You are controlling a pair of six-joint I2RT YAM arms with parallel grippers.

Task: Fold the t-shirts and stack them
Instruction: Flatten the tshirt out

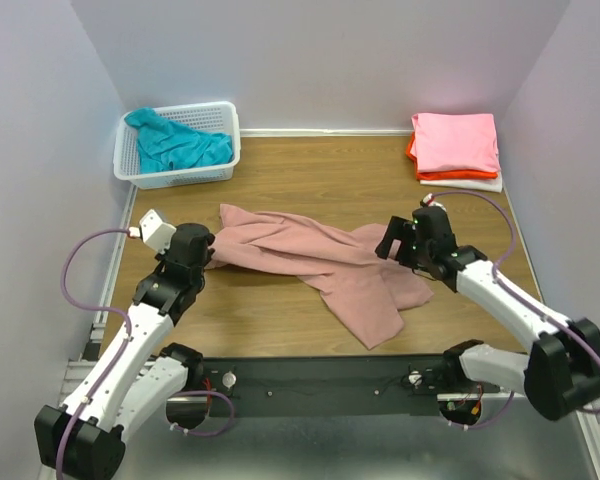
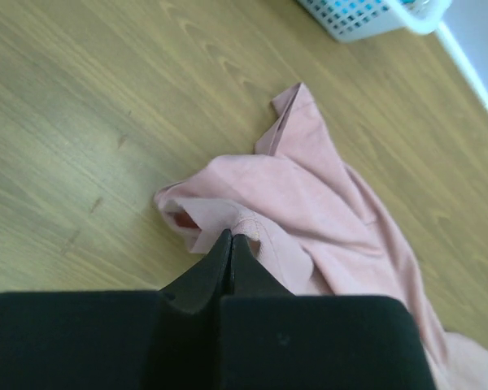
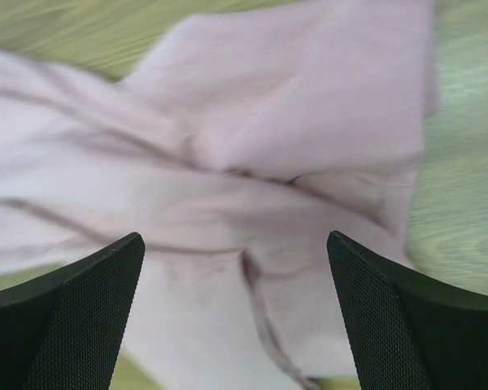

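The right gripper pinches the dusty-pink t-shirt's end opposite the hem in my left gripper next. Then I spread the t-shirt flat for folding.
A dusty-pink t-shirt [image 1: 310, 260] lies crumpled across the middle of the table, with no print showing. My left gripper [image 1: 208, 250] is at its left end, shut, its tips [image 2: 232, 236] pinching a bunched hem of the pink cloth [image 2: 309, 195]. My right gripper [image 1: 392, 243] hangs over the shirt's right part, jaws wide open [image 3: 236, 240], with only wrinkled pink cloth [image 3: 293, 122] below them. At the back right lies a folded stack: a bright pink shirt [image 1: 456, 142] on top of an orange one [image 1: 412, 150] and a white one [image 1: 470, 184]. A teal shirt [image 1: 175, 145] lies in the basket.
The white lattice basket [image 1: 172, 178] stands at the back left corner, against the wall. Walls close the table on the left, back and right. Bare wood [image 1: 260, 320] shows in front of the shirt, ahead of the black rail with the arm bases.
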